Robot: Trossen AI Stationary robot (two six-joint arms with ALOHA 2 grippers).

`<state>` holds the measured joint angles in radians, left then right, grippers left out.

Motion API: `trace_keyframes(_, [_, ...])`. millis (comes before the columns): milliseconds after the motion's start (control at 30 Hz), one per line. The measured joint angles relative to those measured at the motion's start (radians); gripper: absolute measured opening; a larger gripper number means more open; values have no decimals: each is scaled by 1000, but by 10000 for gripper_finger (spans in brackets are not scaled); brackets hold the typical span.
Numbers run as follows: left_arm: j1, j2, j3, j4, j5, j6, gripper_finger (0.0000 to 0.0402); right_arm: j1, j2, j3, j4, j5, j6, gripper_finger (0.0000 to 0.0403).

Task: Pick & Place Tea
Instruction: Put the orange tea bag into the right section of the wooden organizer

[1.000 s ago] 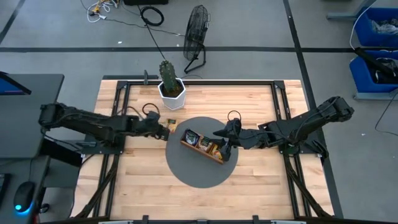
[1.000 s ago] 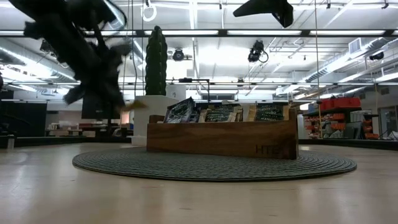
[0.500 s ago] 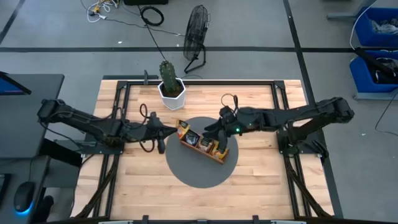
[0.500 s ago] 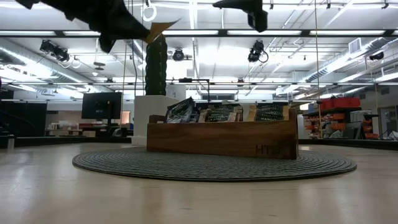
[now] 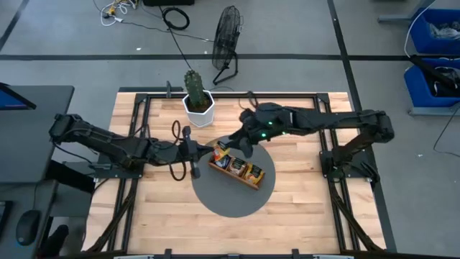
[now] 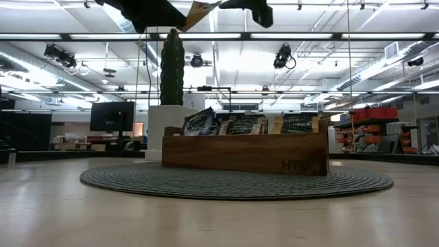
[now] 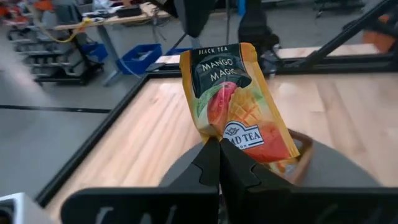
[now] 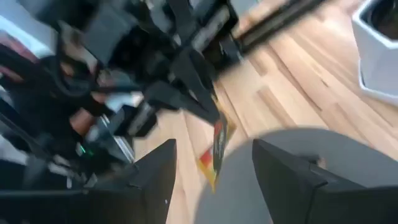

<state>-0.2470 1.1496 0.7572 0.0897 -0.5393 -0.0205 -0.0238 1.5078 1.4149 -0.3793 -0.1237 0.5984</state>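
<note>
The robot's right gripper will next take the orange packet over for the tray, so it will grab the packet by its free edge, opposite the pinched one.
My left gripper is shut on an orange "Mango Magic" tea packet, held high above the left end of the brown wooden tray. The packet also shows in the high view and at the top of the low view. The tray stands on a round grey mat and holds several dark and orange packets standing on edge. My right gripper is open and empty. It hovers just right of the held packet, pointing at it, and it also shows in the high view. My left gripper pinches the packet's lower edge between its two shut fingers. The fingers come roughly level from the table's left. The packet stands out beyond the fingertips with its printed face showing, lifted clear of the table and tray.
A cactus in a white pot stands at the table's far side, left of centre. The black table frame runs along the edges. Bare wood lies near and right of the mat.
My left gripper has risen from table height near the cactus pot with the orange packet and moved right, toward the tray's left end. My right gripper has risen and moved left and toward the far edge, from the tray's right end toward the held packet.
</note>
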Motion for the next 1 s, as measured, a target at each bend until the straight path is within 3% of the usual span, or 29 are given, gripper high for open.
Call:
trace_keyframes(200, [0,36,28,0,-76,40,1,-15,96,171,-204,-17,-57,217])
trace_keyframes(533, [0,36,28,17,-101,36,1,-37,132,191,-223,-47,-37,212])
trace_keyframes(667, [0,36,28,21,-101,35,1,-39,132,191,-221,-53,-40,157])
trace_keyframes(833, [1,36,28,24,-100,35,1,-40,132,191,-220,-78,-85,23])
trace_keyframes(1000, [0,36,28,23,-100,32,2,-39,132,191,-219,-76,-112,6])
